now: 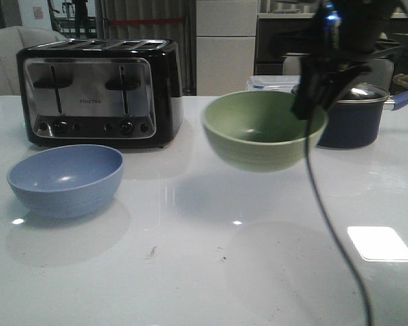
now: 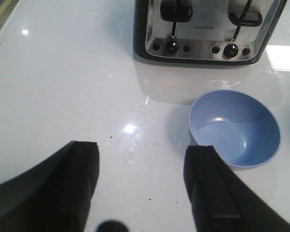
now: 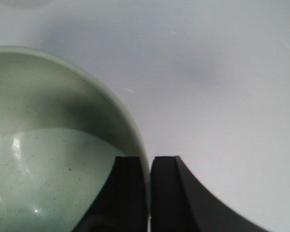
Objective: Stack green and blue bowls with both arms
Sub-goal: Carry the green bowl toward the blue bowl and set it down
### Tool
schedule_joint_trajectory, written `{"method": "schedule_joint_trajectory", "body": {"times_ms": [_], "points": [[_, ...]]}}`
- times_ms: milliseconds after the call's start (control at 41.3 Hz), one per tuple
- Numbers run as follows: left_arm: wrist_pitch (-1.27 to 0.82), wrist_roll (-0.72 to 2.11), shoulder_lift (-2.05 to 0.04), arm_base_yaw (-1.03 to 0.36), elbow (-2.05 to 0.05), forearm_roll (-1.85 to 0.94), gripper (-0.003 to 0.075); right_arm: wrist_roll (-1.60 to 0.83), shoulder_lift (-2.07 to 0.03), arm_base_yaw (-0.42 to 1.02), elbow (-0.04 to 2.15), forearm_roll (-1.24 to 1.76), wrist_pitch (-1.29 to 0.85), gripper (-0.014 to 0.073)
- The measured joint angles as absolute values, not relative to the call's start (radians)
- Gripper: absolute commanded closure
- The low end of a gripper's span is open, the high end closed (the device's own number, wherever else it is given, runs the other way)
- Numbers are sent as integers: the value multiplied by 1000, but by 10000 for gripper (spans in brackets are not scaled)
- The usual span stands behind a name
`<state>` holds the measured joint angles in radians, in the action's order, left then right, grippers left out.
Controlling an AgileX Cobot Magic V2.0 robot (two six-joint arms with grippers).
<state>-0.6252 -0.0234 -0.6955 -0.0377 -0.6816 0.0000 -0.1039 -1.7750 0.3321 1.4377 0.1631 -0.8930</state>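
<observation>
The robot's right gripper needs to keep holding the green bowl until the bowl is lower, because the pale green bowl's base [image 1: 262, 166] is still above the white table.
The pale green bowl [image 1: 262, 130] hangs in the air above the table, right of centre, with its shadow on the table below. My right gripper [image 1: 308, 102] is shut on its right rim, one finger inside and one outside; the right wrist view shows the bowl [image 3: 48, 159] and the gripper [image 3: 149, 166] on its wall. The pale blue bowl [image 1: 66, 178] stands upright on the table at the left, in front of the toaster. My left gripper [image 2: 141, 159] is open and empty above the table; the blue bowl [image 2: 234, 128] lies just beyond its right finger [image 2: 208, 183].
A black and silver toaster [image 1: 98, 92] stands behind the blue bowl, also in the left wrist view [image 2: 208, 29]. A dark navy lidded pot [image 1: 353, 112] stands at the back right behind the green bowl. A black cable [image 1: 333, 231] hangs from the right arm.
</observation>
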Motion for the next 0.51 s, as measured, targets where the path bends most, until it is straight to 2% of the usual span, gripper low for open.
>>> {"method": "schedule_joint_trajectory", "body": {"times_ms": [242,508], "points": [[-625,-23,-696,-38,-682,0,264,-90,-1872,479,1438,167,-871,533],[-625,-23,-696,-38,-682,0,264,-88,-1948,495,1438,167,-847,533]]}}
